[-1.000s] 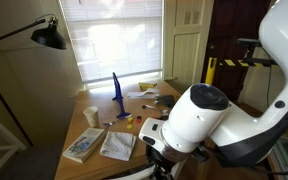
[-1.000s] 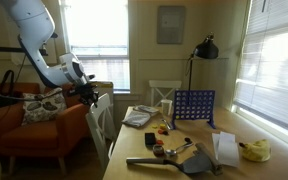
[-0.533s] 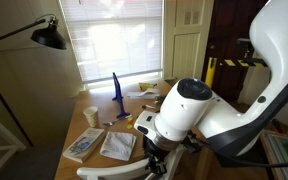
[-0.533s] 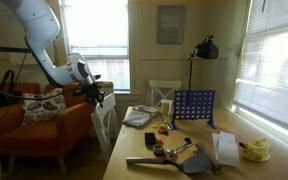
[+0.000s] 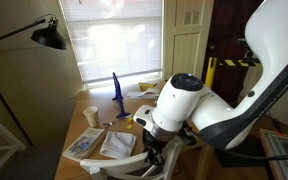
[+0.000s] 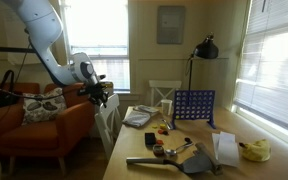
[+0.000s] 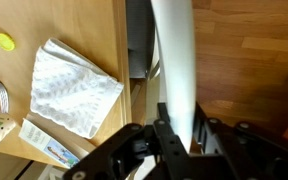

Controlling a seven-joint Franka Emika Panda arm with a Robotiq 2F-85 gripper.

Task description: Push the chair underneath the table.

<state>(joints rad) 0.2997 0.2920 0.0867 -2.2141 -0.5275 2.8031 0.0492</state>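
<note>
I should open my gripper now, because the white chair [image 6: 106, 118] is standing upright and its curved top bar is close alongside the table edge.
The white chair [image 6: 106, 118] stands at the near side of the light-brown table [image 6: 136, 150], with its back close to the table edge. My gripper [image 6: 100, 95] is shut on the chair's curved top rail. In the wrist view the white rail [image 7: 174, 60] runs between my jaws [image 7: 179, 132], beside the table edge [image 7: 94, 30]. In an exterior view my gripper [image 5: 152, 153] holds the rail [image 5: 119, 164] next to the table [image 5: 96, 108]. The chair's seat and legs are mostly hidden.
Papers [image 7: 76, 88], a cup [image 6: 166, 106] and a blue upright grid [image 6: 194, 105] sit on the table. A second white chair [image 6: 165, 90] stands at the far end. An orange armchair [image 6: 29, 135] is behind my arm. A black lamp [image 6: 206, 48] stands by the wall.
My gripper has moved toward the table with the chair's top rail in it. The chair back now stands closer to the table edge.
</note>
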